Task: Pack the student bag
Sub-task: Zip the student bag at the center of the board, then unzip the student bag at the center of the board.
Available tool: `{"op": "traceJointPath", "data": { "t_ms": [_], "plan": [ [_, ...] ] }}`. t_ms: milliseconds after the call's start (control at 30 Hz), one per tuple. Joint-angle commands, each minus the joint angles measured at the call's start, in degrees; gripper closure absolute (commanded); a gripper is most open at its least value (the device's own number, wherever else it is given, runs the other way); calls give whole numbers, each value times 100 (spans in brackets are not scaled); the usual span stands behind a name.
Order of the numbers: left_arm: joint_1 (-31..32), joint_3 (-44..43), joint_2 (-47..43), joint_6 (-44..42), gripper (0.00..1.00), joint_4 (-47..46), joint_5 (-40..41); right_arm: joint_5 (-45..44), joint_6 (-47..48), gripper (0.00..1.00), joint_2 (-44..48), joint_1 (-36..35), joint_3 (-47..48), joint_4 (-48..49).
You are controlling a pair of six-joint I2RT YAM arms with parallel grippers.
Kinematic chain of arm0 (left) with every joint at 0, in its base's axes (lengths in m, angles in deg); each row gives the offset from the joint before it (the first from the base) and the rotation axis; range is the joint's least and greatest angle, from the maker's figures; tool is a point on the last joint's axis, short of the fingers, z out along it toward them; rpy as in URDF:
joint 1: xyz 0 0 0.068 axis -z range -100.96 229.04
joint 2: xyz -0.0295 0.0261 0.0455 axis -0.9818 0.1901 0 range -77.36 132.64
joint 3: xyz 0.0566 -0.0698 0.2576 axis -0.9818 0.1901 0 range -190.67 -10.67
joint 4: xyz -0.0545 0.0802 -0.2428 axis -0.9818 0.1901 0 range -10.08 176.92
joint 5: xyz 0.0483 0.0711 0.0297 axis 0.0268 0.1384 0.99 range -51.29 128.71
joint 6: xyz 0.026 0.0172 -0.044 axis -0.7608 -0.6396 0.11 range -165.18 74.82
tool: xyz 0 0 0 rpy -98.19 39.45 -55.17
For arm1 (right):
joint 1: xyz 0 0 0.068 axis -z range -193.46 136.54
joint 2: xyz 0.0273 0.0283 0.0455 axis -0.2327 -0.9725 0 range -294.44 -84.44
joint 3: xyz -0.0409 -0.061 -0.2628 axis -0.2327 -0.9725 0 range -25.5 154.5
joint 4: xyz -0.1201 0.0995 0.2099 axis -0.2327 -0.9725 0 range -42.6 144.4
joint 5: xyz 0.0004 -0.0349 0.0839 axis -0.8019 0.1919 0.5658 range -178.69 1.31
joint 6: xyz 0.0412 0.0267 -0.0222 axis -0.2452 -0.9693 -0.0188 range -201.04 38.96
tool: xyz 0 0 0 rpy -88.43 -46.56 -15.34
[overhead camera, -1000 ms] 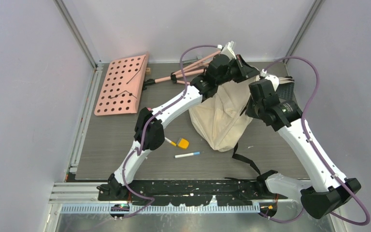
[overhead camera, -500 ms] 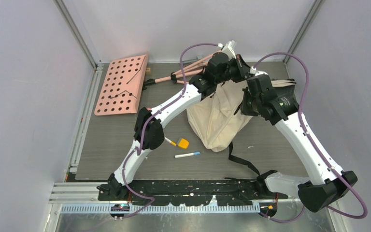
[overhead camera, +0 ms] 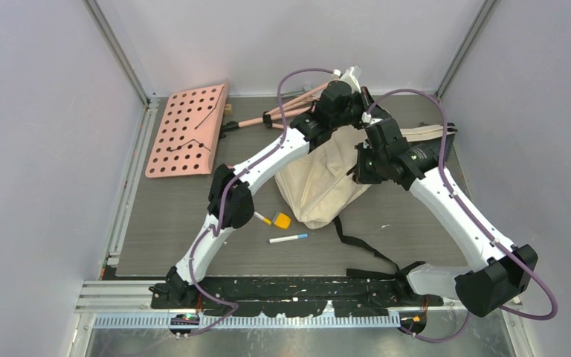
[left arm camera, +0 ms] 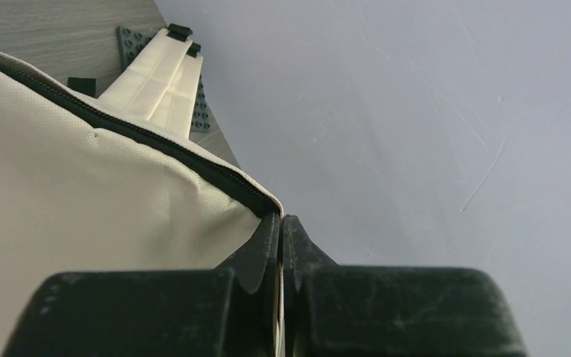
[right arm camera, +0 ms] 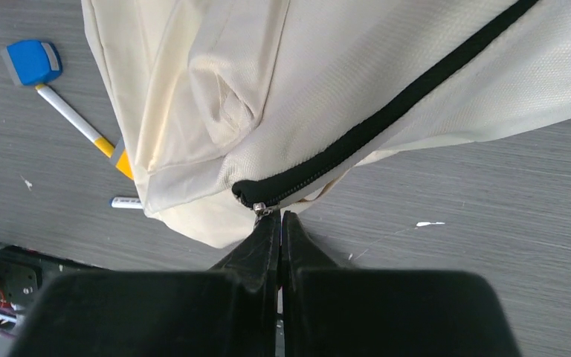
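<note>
I should open my right gripper now, because the black zipper is shut up to the zipper pull [right arm camera: 260, 209] at my fingers and the pull would rest there.
The student bag [overhead camera: 320, 182], cream cloth with a black zipper, hangs slumped at mid-table. My left gripper [overhead camera: 363, 110] is shut on its upper rim; in the left wrist view the left gripper [left arm camera: 281, 217] pinches the cloth edge beside the zipper of the student bag [left arm camera: 82, 201]. My right gripper [overhead camera: 358, 169] is lower on the bag's right side. In the right wrist view the right gripper [right arm camera: 279, 216] is shut on the metal zipper pull [right arm camera: 260, 209] at the end of the black zipper [right arm camera: 386, 111]. The bag's inside is hidden.
A yellow-orange tool [overhead camera: 279, 220] and a white marker [overhead camera: 288, 239] lie left of the bag. A black strap [overhead camera: 360, 242] trails toward the near edge. At the back left lie a pink perforated board [overhead camera: 187, 130] and pink rods [overhead camera: 286, 111]. Walls enclose the table.
My right gripper has moved left and a little nearer along the bag. The bag and its trailing strap have shifted left with it. The left gripper stays shut at the rim.
</note>
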State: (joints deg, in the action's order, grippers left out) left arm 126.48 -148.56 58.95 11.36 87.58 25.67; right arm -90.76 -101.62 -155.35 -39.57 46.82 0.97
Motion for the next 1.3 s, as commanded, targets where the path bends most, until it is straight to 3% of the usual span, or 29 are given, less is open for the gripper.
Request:
{"op": "traceJointPath", "data": {
  "t_ms": [0, 100, 267, 400, 633, 867, 900, 1000, 1033, 1133, 1267],
  "plan": [
    [-112, -650, -358, 111, 100, -1891, 707, 1836, 82, 99, -61, -455, -192, -763],
    [-112, -467, -442, 147, 100, -1944, 640, 1566, -63, 98, 6, -456, -68, -687],
    [-111, 466, -877, 156, 100, -2240, 428, 173, -339, 56, 144, -457, 552, -815],
    [-112, 1191, -1159, 186, 100, -2380, 122, -1024, -575, 36, 244, -437, 1173, -1070],
    [-112, 1613, -1294, 287, 100, -2590, -209, -2230, -680, 23, 433, -241, 1667, -1366],
    [-108, 1709, -1308, 136, 98, -2466, -396, -1902, -561, 19, 378, 730, 1495, -1252],
    [-109, 1777, -1346, 33, 91, -2410, -420, -1722, -557, 18, 382, 969, 1456, -1193],
    [-112, 2159, -1563, -441, 52, -2134, -486, -1381, -545, 17, 366, 1390, 1239, -860],
    [-112, 2301, -1672, -643, 44, -2019, -513, -1334, -544, 16, 363, 1438, 1196, -795],
    [-142, 2757, -2008, -1160, 35, -1720, -628, -1169, -575, 16, 296, 1569, 1028, -476],
    [-273, 3478, -2540, -1547, 31, -1557, -699, -1061, -544, 16, 136, 1607, 932, -261]
  ]
}}
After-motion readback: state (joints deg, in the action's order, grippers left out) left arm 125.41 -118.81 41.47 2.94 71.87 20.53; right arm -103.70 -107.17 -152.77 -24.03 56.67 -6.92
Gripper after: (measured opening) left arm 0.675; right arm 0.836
